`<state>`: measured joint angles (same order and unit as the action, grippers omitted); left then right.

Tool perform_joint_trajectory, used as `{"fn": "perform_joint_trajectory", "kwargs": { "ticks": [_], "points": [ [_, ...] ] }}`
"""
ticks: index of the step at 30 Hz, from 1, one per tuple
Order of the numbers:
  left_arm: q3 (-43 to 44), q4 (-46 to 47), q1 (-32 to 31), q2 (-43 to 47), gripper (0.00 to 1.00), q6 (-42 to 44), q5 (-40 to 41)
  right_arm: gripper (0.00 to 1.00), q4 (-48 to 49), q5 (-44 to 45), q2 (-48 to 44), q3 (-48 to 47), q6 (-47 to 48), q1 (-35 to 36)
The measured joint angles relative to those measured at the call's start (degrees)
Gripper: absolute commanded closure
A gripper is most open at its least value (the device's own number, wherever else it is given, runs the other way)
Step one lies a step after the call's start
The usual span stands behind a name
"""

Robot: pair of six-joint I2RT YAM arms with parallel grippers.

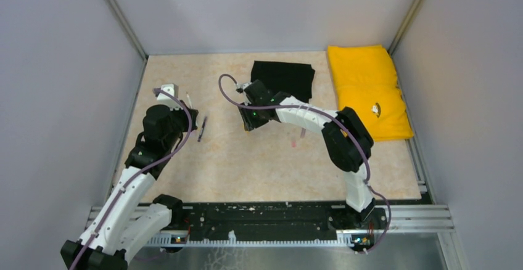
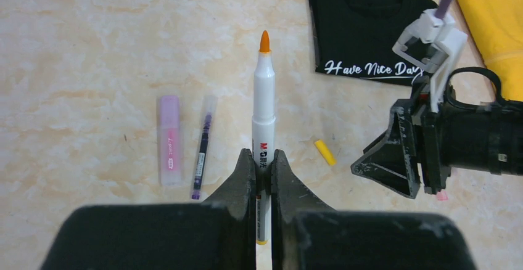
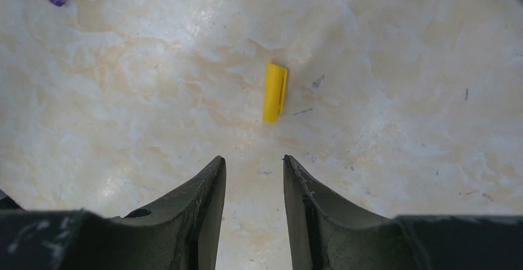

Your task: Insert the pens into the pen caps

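Note:
I will next grab the orange-yellow pen cap [image 2: 324, 152] across its sides with my right gripper, so its open end stays free to insert the pen.
My left gripper [image 2: 263, 154] is shut on a white marker pen [image 2: 263, 103] with a bare orange tip, which sticks out ahead of the fingers above the table. A pale pink pen [image 2: 169, 139] and a thin dark pen with a purple end [image 2: 202, 147] lie just left of it. The orange-yellow pen cap [image 2: 324, 152] lies on the table to its right. My right gripper [image 3: 254, 159] is open and empty, hovering just short of that cap [image 3: 275, 91]. A reddish-pink pen [image 1: 301, 135] lies beside the right arm. I see no purple or red cap.
A folded black cloth [image 1: 285, 77] with white lettering lies at the back centre, and a folded yellow cloth [image 1: 368, 88] at the back right. Grey walls enclose the table on three sides. The two grippers [image 1: 192, 121] [image 1: 248, 124] are close together.

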<state>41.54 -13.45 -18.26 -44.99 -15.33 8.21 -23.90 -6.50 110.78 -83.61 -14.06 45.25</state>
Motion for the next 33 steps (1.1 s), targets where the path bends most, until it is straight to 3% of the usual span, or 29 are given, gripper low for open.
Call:
{"fn": "perform_joint_trajectory", "kwargs": {
  "ticks": [7,18,33],
  "points": [
    [-0.07,-0.26,0.0,0.0,1.0,0.13,1.25,0.59,-5.97,2.12,9.66,-11.54,2.71,0.0],
    [-0.07,-0.26,0.0,0.11,1.0,0.2,1.31,0.61,-10.47,3.06,16.39,-17.31,4.48,0.37],
    [-0.07,-0.26,0.0,1.16,1.0,0.2,1.29,0.78,-12.66,6.78,20.17,-22.69,6.01,2.34]
  ]
}}
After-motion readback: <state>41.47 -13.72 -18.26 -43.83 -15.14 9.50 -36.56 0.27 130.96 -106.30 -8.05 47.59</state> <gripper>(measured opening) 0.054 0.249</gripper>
